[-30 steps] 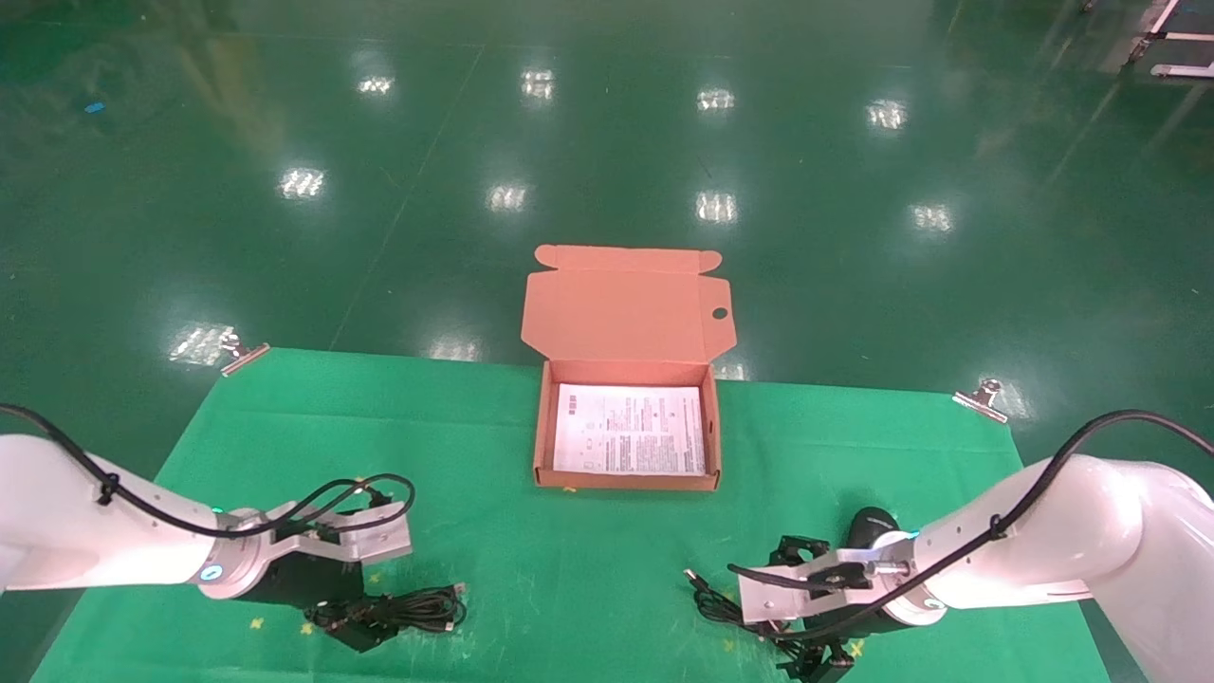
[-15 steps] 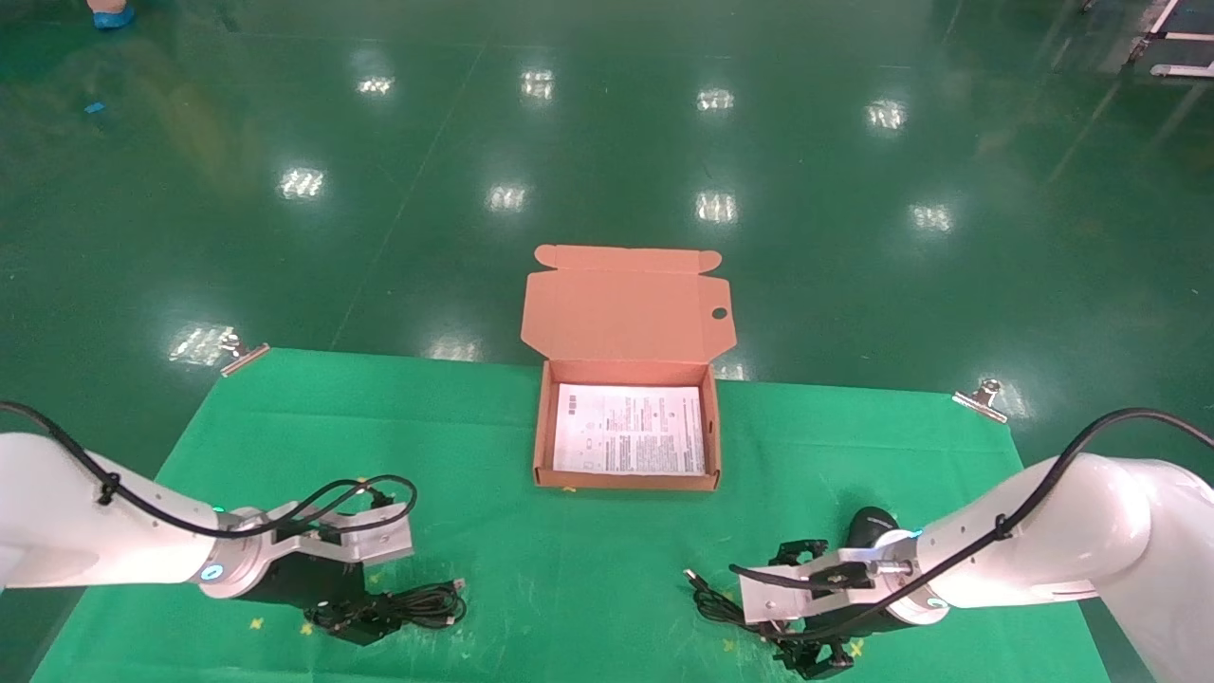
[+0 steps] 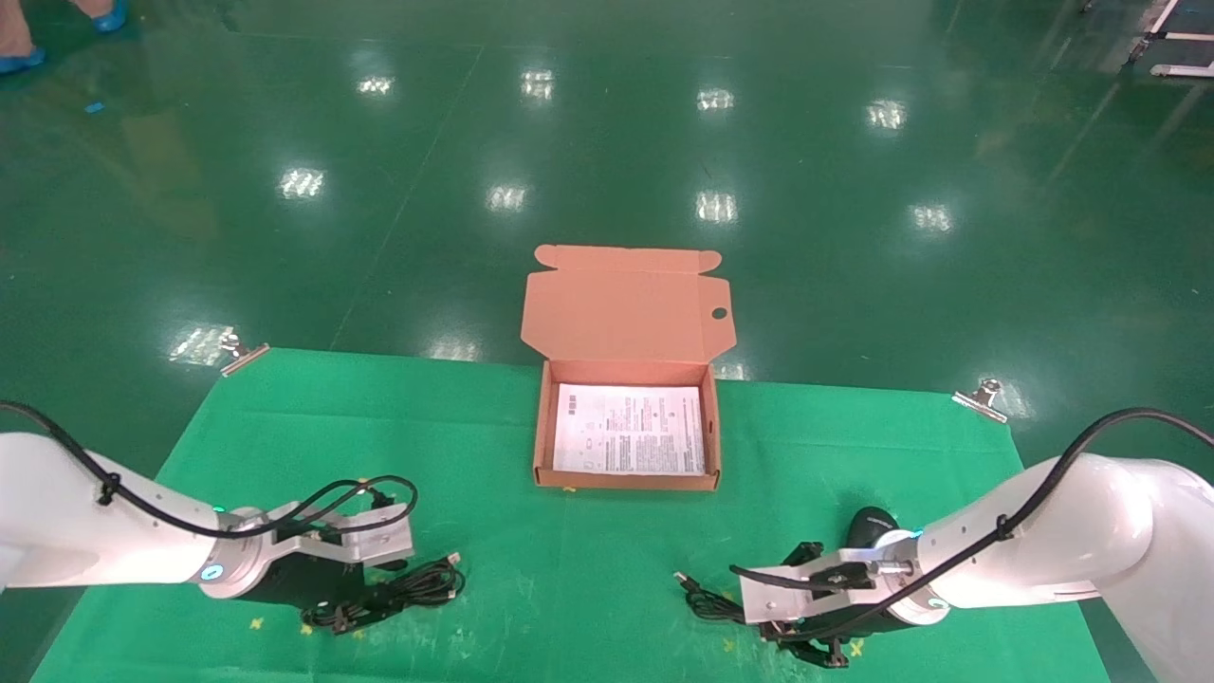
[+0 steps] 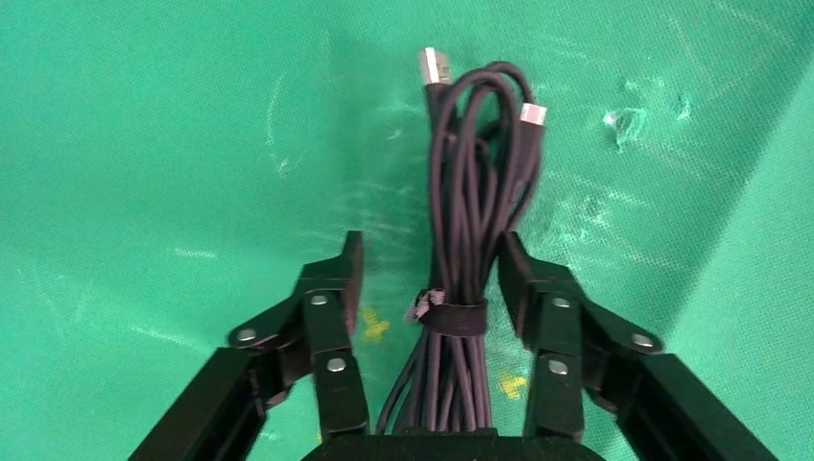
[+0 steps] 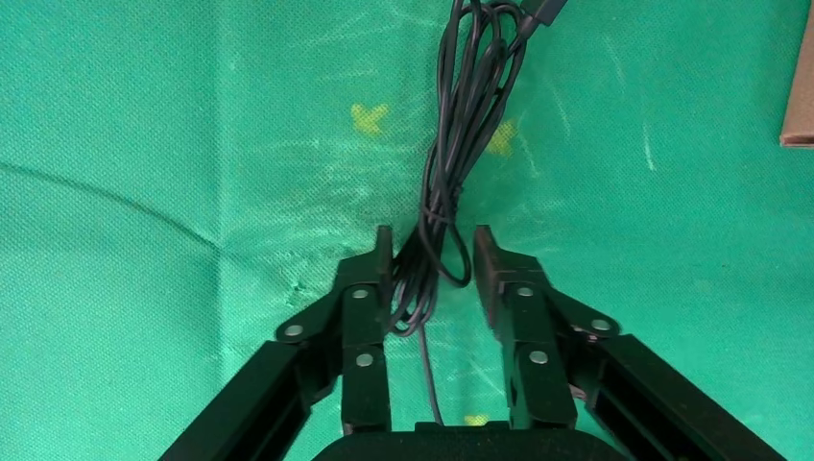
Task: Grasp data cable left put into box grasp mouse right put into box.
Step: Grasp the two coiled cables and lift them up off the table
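Note:
The data cable has to go into the box (image 3: 626, 479), so the left gripper should next grab the cable by its strapped bundle middle (image 3: 389, 598).
The data cable (image 3: 413, 588) lies on the green mat at the near left. In the left wrist view the bundle (image 4: 470, 202) runs between the fingers of my left gripper (image 4: 429, 254), which is open, with the strap level with the fingertips. The left gripper (image 3: 353, 612) is low over the mat. The mouse (image 3: 873, 525) sits at the near right, partly hidden behind my right wrist. My right gripper (image 3: 812, 607) is open, and its fingers straddle loops of the mouse's cord (image 5: 461, 144) in the right wrist view (image 5: 432, 245). The open box (image 3: 626, 479) holds a leaflet (image 3: 631, 429).
The box lid (image 3: 628, 313) stands open toward the far side. Metal clips (image 3: 245, 356) (image 3: 982, 396) hold the mat's far corners. The cord's USB plug (image 3: 683, 577) lies left of the right gripper. A box corner (image 5: 797, 96) shows in the right wrist view.
The data cable has shifted and tilted toward the far side at the left gripper. The right gripper's fingers have closed a lot around the mouse cord. Both arms stay almost in place.

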Action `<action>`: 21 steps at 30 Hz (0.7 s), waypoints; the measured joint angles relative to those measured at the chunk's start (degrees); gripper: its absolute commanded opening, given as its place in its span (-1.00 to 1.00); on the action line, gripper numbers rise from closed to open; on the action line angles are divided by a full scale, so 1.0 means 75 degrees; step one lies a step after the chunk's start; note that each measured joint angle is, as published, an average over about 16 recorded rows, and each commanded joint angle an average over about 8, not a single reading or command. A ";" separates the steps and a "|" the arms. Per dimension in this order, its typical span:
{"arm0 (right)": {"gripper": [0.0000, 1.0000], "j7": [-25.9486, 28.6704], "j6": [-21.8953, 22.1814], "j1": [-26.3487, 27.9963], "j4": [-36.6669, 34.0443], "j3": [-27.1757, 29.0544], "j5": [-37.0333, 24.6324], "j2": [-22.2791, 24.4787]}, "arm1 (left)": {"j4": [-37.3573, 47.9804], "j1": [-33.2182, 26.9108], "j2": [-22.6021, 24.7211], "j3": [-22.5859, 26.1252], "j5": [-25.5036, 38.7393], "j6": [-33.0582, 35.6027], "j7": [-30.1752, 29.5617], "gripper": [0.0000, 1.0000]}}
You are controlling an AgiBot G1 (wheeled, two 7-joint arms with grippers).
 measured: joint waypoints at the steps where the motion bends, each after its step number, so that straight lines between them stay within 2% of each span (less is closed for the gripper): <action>1: -1.00 0.0000 0.0000 0.0000 0.0002 0.0000 0.0000 0.0001 | -0.0002 0.0000 0.0000 0.0000 0.0000 0.0000 0.0000 -1.00; 13: -1.00 0.0039 -0.0044 0.0052 0.0055 0.0041 0.0043 0.0069 | -0.0046 -0.0016 -0.0042 -0.0003 -0.0012 0.0040 0.0024 -1.00; 21: -1.00 0.0330 -0.0357 0.0352 0.0593 0.0227 0.0171 0.0535 | -0.0485 -0.0101 -0.0367 -0.0034 -0.0049 0.0243 0.0209 -1.00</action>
